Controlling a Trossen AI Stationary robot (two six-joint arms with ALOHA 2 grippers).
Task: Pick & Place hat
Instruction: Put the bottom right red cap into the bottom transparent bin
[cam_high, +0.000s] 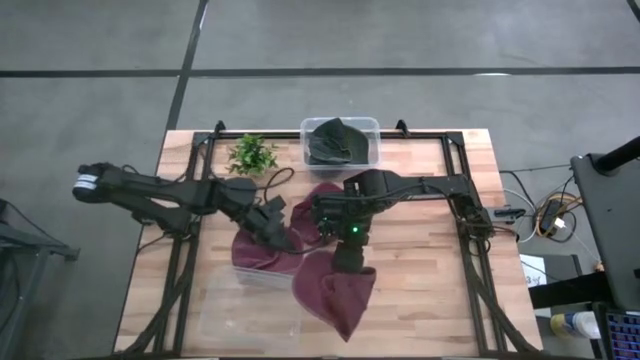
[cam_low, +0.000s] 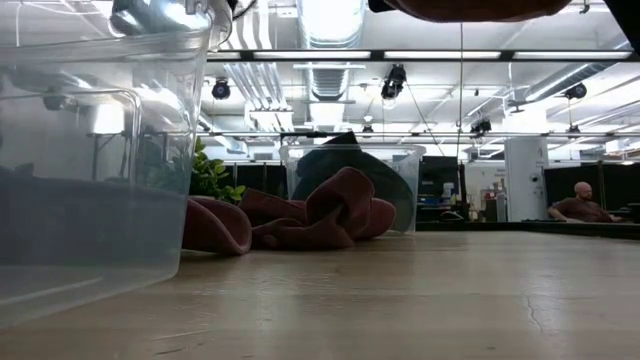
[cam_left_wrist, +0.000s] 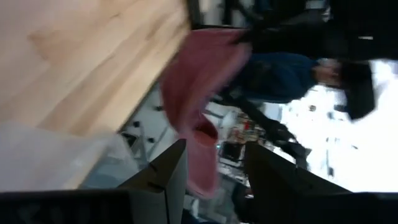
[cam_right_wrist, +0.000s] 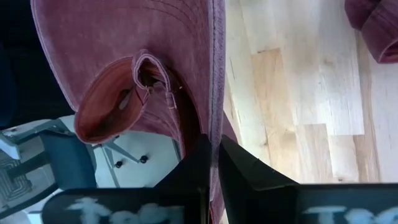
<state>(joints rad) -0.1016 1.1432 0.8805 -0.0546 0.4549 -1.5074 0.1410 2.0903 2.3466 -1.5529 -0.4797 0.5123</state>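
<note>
The lifted maroon hat should go in the empty clear bin (cam_high: 248, 312), so I should next grab it by its stitched edge (cam_high: 301, 278) with my left gripper.
My right gripper (cam_high: 346, 252) is shut on a maroon hat (cam_high: 335, 288) that hangs above the table's near middle; its underside shows at the low view's top edge (cam_low: 470, 8). More maroon hats (cam_high: 262, 252) lie crumpled on the wood, also in the low view (cam_low: 300, 220). My left gripper (cam_high: 276, 226) hovers open over that pile, beside the held hat, which shows beyond its fingers (cam_left_wrist: 199, 106). My right gripper pinches the hat's stitched edge (cam_right_wrist: 215, 127) between its two shut fingers (cam_right_wrist: 198, 163), and the cloth runs along them. The hat is lifted clear of the table and hangs slack, its inner side and back strap (cam_right_wrist: 146, 78) showing.
A clear bin (cam_high: 250, 312) stands at the near left and looms close in the low view (cam_low: 90, 150). A second clear bin with dark hats (cam_high: 340, 140) sits at the far edge, beside a small green plant (cam_high: 252, 154). Bare wood (cam_high: 430, 260) lies to the right.
</note>
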